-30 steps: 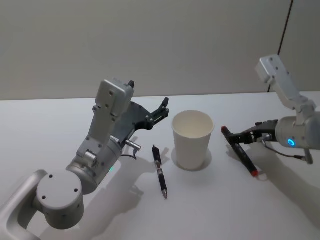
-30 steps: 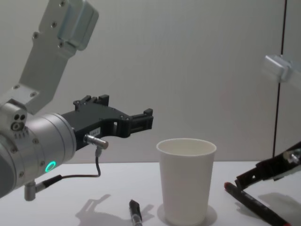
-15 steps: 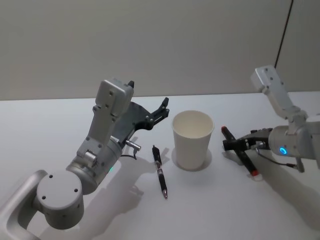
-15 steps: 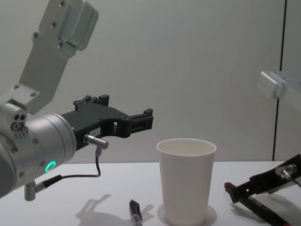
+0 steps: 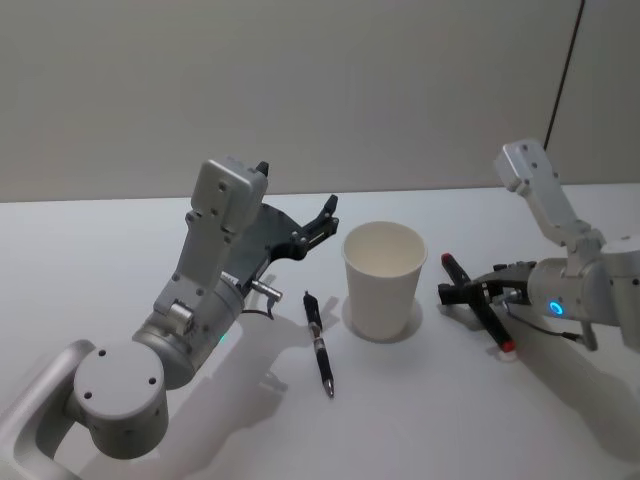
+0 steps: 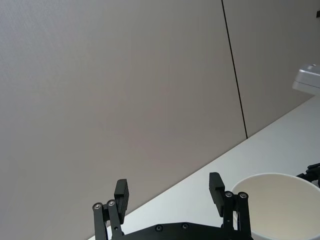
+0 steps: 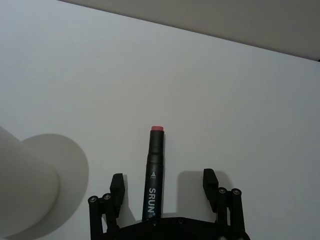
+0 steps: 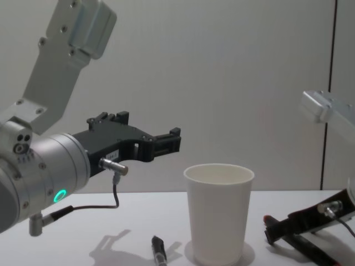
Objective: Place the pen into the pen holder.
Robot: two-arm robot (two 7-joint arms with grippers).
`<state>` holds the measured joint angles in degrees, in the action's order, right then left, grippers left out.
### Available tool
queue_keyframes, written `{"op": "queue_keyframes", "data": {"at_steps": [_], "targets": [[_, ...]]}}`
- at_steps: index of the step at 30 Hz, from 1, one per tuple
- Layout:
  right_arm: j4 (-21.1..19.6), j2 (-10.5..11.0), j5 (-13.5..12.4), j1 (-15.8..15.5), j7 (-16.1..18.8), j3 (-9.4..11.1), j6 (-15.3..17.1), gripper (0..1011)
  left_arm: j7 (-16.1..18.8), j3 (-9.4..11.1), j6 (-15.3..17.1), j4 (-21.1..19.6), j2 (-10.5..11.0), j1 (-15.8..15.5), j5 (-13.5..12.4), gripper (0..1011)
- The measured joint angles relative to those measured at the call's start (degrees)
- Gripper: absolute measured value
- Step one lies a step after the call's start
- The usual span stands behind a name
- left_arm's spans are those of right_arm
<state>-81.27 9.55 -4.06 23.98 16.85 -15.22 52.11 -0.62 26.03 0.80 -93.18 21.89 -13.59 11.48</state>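
Note:
I should next grab the middle of the marker's body (image 8: 293,240) with my right gripper, because the marker's red ends lie far apart. That will balance the long black marker.
The pen holder, a white paper cup (image 5: 385,280), stands upright mid-table. A black pen (image 5: 320,342) lies on the table just left of it. To the cup's right lies a black marker with red ends (image 5: 480,305). My right gripper (image 5: 455,293) is low over that marker, open, with one finger on each side of it. In the right wrist view the marker (image 7: 155,170) lies between the gripper's (image 7: 163,181) spread fingers, untouched, with the cup (image 7: 20,185) close by. My left gripper (image 5: 325,215) hangs open in the air above and left of the cup (image 8: 217,210).
The white table (image 5: 500,420) is bare in front and at the far left. A grey wall (image 5: 320,90) rises just behind the table's back edge. My left forearm (image 5: 215,270) stands over the table left of the black pen.
My right gripper has moved left toward the cup and come down over the marker, which now lies between its fingers. The left arm, cup and black pen have not moved.

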Motion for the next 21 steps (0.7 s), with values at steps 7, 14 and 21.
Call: {"op": "queue_keyframes", "data": {"at_steps": [7, 14, 21], "targets": [[0.3, -0.2, -0.1, 0.0, -0.1, -0.1, -0.4, 950, 0.0, 0.0, 0.0, 0.0, 0.0, 0.0, 0.0, 1001], [0.5, -0.3, -0.1, 0.0, -0.2, -0.2, -0.6, 907, 0.0, 0.0, 0.0, 0.0, 0.0, 0.0, 0.0, 1001], [0.7, -0.4, -0.1, 0.0, -0.2, -0.2, -0.7, 871, 0.0, 0.0, 0.0, 0.0, 0.0, 0.0, 0.0, 1001]]}}
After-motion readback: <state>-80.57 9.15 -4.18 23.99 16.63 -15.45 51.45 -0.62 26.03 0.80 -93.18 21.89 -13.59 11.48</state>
